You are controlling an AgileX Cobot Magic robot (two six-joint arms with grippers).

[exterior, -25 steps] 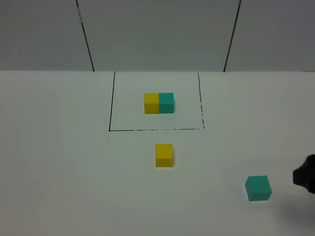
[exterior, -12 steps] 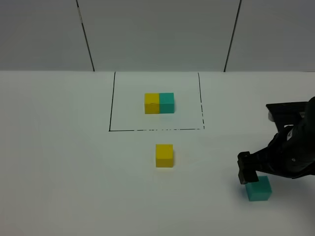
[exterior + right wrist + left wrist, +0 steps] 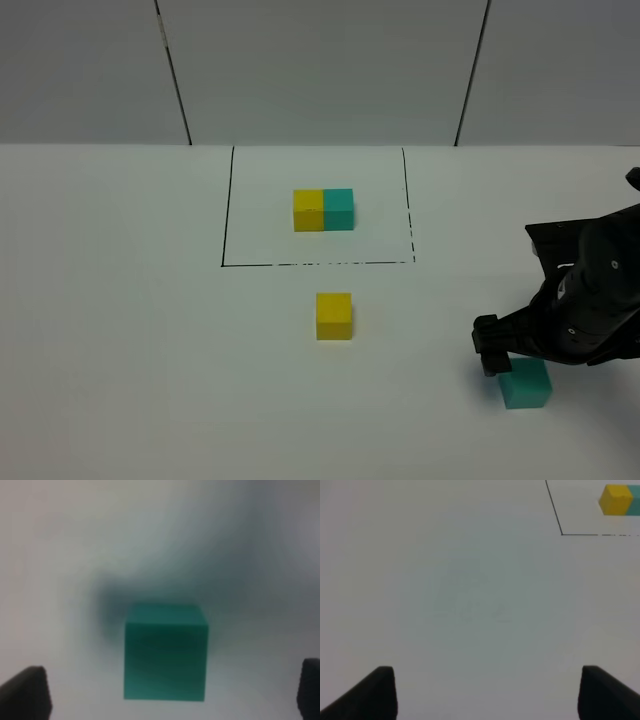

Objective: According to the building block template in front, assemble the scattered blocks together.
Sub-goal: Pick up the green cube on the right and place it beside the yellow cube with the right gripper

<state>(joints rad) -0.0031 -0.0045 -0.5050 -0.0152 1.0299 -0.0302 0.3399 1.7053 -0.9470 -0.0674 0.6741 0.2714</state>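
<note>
My right gripper should match the yellow and teal template (image 3: 323, 210), so it needs to grab the sides of the loose teal-green cube (image 3: 527, 386) next.
The template, a yellow and teal cube pair (image 3: 323, 210), sits inside a thin black drawn rectangle (image 3: 228, 205) at the table's far middle; it also shows in the left wrist view (image 3: 616, 499). The loose yellow cube (image 3: 334, 316) sits just in front of the rectangle. The loose teal-green cube (image 3: 527, 386) lies at the front right, and is blurred in the right wrist view (image 3: 165, 652). My right gripper (image 3: 518, 357) is open, just above this cube, with its fingertips (image 3: 25, 696) wide on either side. My left gripper (image 3: 490, 697) is open and empty over bare table.
The white table (image 3: 120, 330) runs back to a grey panelled wall (image 3: 320, 70). The right arm's dark body (image 3: 590, 300) covers the table's right edge. The left arm is out of the exterior high view.
My right arm has come in from the right edge and now hangs over the teal-green cube, shifting slightly left in the last half second. The cubes have not moved.
</note>
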